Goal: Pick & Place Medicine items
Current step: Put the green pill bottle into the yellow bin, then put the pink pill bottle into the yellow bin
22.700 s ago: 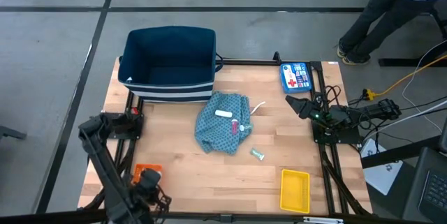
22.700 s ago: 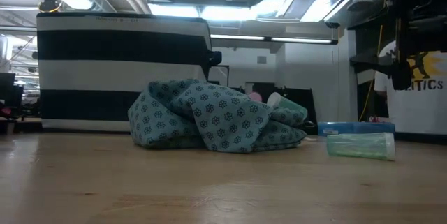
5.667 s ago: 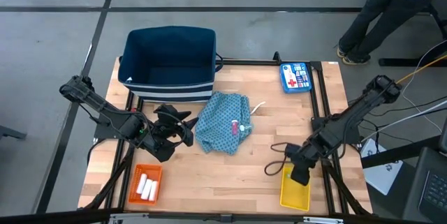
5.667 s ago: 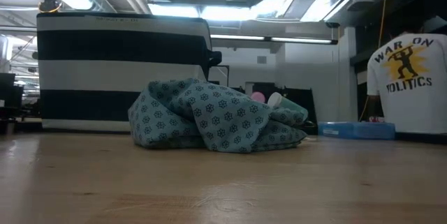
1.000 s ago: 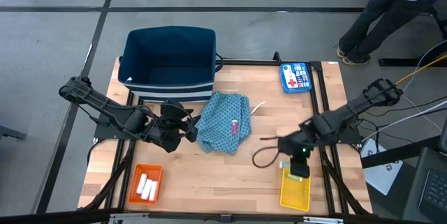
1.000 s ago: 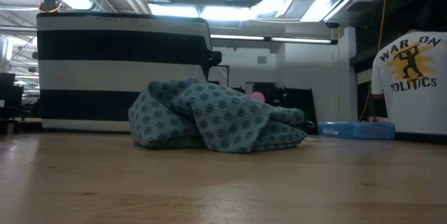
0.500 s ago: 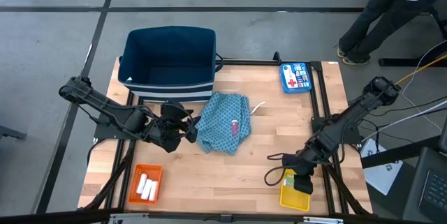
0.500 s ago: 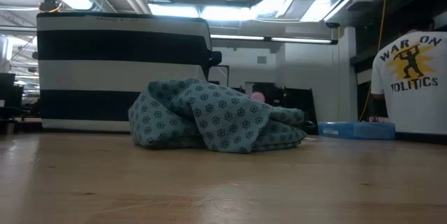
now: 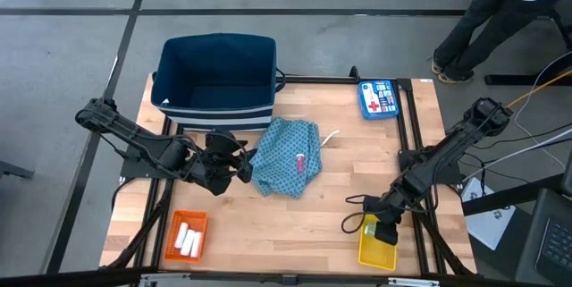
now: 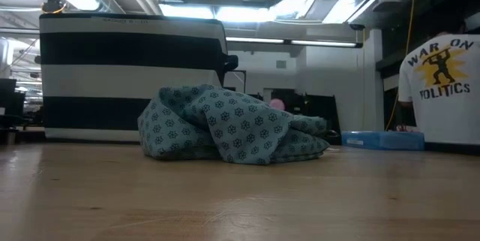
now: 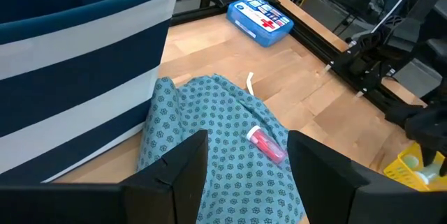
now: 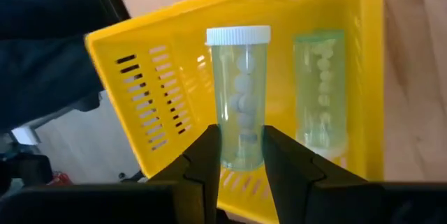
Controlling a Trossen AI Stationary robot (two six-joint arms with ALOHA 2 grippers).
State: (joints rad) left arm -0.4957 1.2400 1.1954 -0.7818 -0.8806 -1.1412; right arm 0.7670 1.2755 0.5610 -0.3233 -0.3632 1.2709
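The clear tube is low inside the yellow basket (image 9: 376,249) (image 12: 185,77) beside the green tube, so I should open my right gripper now.
My right gripper (image 12: 241,139) hangs over the yellow basket (image 9: 376,249) at the table's near right, shut on a clear white-capped tube (image 12: 239,84). A pale green tube (image 12: 320,91) lies in the basket beside it. A pink-red piece (image 11: 267,144) lies on top of the teal patterned cloth (image 9: 284,157) at mid-table. My left gripper (image 11: 246,155) stands open well above the cloth's left part, nothing between its fingers. White tubes (image 9: 186,238) lie in the orange basket (image 9: 188,220) at the near left. My right gripper pinches the clear tube's uncapped end (image 12: 241,130) between its two fingers, coming from above. The capped end (image 12: 238,35) sticks out past the fingertips, over the inside of the yellow basket. Whether the tube touches the basket floor, I cannot tell.
A dark blue bin with white stripes (image 9: 217,81) stands at the far left. A flat blue box with a red cross (image 9: 379,99) lies at the far right. A thin white stick (image 9: 331,135) lies by the cloth's right side. A person (image 10: 442,83) stands beyond the table's right.
My right gripper has gone from mid-table toward the table's near right corner with the clear tube, and now hangs over the yellow basket, shut on the tube.
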